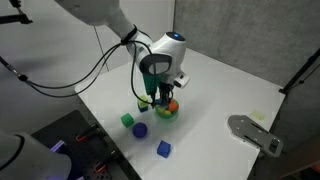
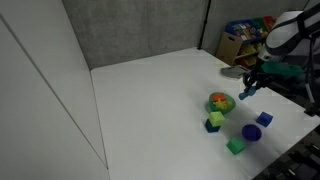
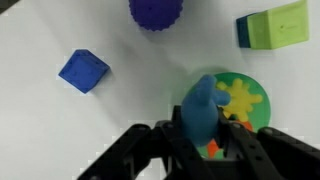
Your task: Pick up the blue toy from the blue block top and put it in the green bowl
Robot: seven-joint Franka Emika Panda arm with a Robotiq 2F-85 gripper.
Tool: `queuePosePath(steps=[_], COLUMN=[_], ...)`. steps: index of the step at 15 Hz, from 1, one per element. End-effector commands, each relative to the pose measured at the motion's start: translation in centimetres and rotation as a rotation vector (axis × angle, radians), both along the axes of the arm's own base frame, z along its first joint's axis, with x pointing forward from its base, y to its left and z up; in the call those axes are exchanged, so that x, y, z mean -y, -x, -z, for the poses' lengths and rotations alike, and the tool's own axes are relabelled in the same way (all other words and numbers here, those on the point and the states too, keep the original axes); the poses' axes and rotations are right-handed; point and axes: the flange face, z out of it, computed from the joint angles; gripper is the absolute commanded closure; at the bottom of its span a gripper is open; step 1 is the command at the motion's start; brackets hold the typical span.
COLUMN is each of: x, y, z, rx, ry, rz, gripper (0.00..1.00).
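The blue toy hangs over the bowl's rim and would fall short if I opened now. My gripper moves it toward the green bowl's middle, before releasing it.
My gripper (image 3: 204, 128) is shut on the blue toy (image 3: 203, 100), a small rounded blue piece that sticks out beyond the fingers. It hangs over the near rim of the green bowl (image 3: 258, 88), which holds a yellow star-shaped piece and something orange. The blue block (image 3: 83, 70) lies apart on the white table with nothing on top. In both exterior views the gripper (image 1: 158, 96) (image 2: 250, 86) hovers just above and beside the bowl (image 1: 167, 111) (image 2: 221, 103). The blue block shows there too (image 1: 164, 149) (image 2: 265, 119).
A dark blue-purple ball (image 3: 155, 10) (image 1: 140, 130) (image 2: 251, 132) lies near the bowl. A green cube on top of a dark blue piece lies close by. Another green cube (image 1: 127, 120) (image 2: 236, 146) lies further out. A grey flat object (image 1: 255, 133) rests at the table's edge.
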Motion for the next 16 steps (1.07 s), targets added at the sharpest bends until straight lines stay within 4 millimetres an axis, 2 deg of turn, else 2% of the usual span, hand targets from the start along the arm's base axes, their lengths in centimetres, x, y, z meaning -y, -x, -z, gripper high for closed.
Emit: queuePosePath(steps=[1, 3, 6, 10, 14, 15, 16], x=[-2.8, -3.8, -3.9, -3.3, -3.8, -4.1, -4.4], y=[-2.9, -4.3, -5.8, -7.5, -8.7, -8.8, -8.9], z=[-1.4, -1.3, -0.7, 1.5, 3.3, 3.6, 3.8], rx=[0.004, -0.018, -0.047, -0.065, -0.067, -0.077, -0.081], ry=[0.02, 0.046, 0.117, 0.201, 0.267, 0.286, 0.302], rz=[-0.096, -0.126, -0.143, -0.159, -0.176, -0.178, -0.187], gripper=[0.91, 0.9, 0.9, 0.9, 0.9, 0.46, 0.42])
